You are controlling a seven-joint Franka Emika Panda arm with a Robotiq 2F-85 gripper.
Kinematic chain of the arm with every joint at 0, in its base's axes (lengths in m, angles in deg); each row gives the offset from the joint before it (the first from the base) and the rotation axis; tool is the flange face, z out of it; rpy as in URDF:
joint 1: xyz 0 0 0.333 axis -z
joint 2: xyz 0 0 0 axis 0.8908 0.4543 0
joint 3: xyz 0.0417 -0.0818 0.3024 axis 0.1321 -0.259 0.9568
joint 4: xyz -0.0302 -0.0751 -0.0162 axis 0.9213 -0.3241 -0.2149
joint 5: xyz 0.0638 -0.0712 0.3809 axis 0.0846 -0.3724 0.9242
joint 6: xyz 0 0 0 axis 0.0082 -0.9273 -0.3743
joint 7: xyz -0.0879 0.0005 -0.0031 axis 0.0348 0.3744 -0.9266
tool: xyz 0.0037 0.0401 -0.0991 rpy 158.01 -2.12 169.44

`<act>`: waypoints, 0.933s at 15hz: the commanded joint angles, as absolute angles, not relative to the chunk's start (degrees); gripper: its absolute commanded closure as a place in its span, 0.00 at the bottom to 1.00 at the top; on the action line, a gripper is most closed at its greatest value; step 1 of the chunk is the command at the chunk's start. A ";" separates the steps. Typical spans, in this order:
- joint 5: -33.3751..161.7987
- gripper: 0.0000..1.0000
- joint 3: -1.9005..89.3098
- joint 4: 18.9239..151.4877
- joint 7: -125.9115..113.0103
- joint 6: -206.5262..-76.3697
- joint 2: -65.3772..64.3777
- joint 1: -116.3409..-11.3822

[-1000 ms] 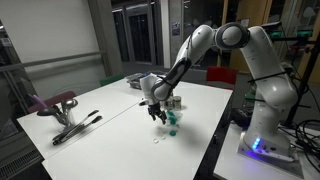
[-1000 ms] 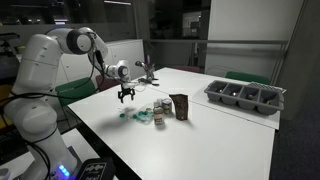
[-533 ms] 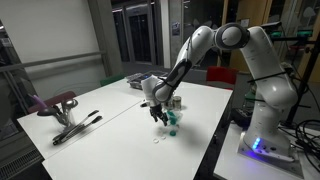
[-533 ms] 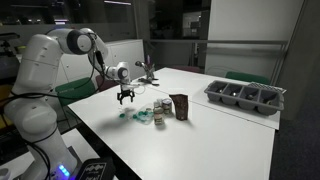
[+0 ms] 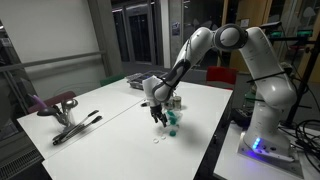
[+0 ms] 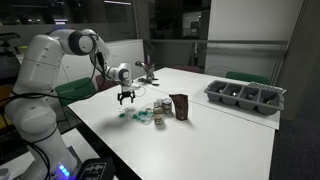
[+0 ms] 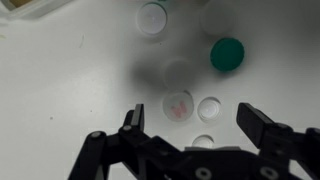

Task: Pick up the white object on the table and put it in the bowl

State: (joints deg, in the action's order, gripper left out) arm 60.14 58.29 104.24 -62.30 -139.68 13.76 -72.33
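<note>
My gripper moves toward the white object [image 7: 152, 18] and only then closes on it, since it lies below my open fingers, beside the pinkish disc [image 7: 178, 104].
My gripper [image 7: 197, 122] is open and empty, and it hangs a little above the white table [image 5: 100, 110]. In the wrist view, a small white round object [image 7: 210, 108] lies between my fingertips, next to a pinkish round disc [image 7: 178, 104]. A second white round piece [image 7: 203, 143] lies closer to my palm. A small green round cap [image 7: 227, 54] sits further off. In both exterior views the gripper [image 5: 157, 113] [image 6: 127, 97] hovers beside a clear bowl [image 5: 172, 126] [image 6: 143, 117]. Small white pieces [image 5: 160, 140] lie on the table near its edge.
Small jars [image 6: 160, 110] and a dark packet [image 6: 180, 106] stand just beyond the bowl. A grey compartment tray [image 6: 245, 97] sits at the table's far side. A purple-handled metal tool [image 5: 65, 115] stands in a holder at the other end. Another white round lid [image 7: 153, 18] lies further off.
</note>
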 commanded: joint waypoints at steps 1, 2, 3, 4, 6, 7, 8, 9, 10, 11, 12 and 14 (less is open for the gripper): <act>59.45 0.00 59.30 103.72 -61.80 -139.35 14.20 -71.45; 59.70 0.00 59.35 103.83 -61.58 -139.85 14.44 -71.37; 60.01 0.00 59.37 104.08 -61.23 -140.36 14.62 -71.27; 60.27 0.00 59.46 104.32 -61.19 -140.67 14.74 -71.14; 60.63 0.00 59.52 105.09 -60.92 -141.54 14.88 -70.92; 60.63 0.00 59.47 105.48 -60.53 -141.97 14.94 -70.89; 60.71 0.00 59.40 105.88 -59.77 -142.84 15.04 -70.85; 60.63 0.00 59.42 106.20 -59.32 -143.56 15.18 -70.74; 60.46 0.00 59.37 106.71 -58.78 -144.71 15.19 -70.66; 60.36 0.00 59.36 107.11 -58.25 -145.93 15.24 -70.55; 60.05 0.00 59.26 107.62 -57.76 -147.28 15.25 -70.53; 59.83 0.00 59.25 108.36 -57.02 -149.21 15.50 -70.35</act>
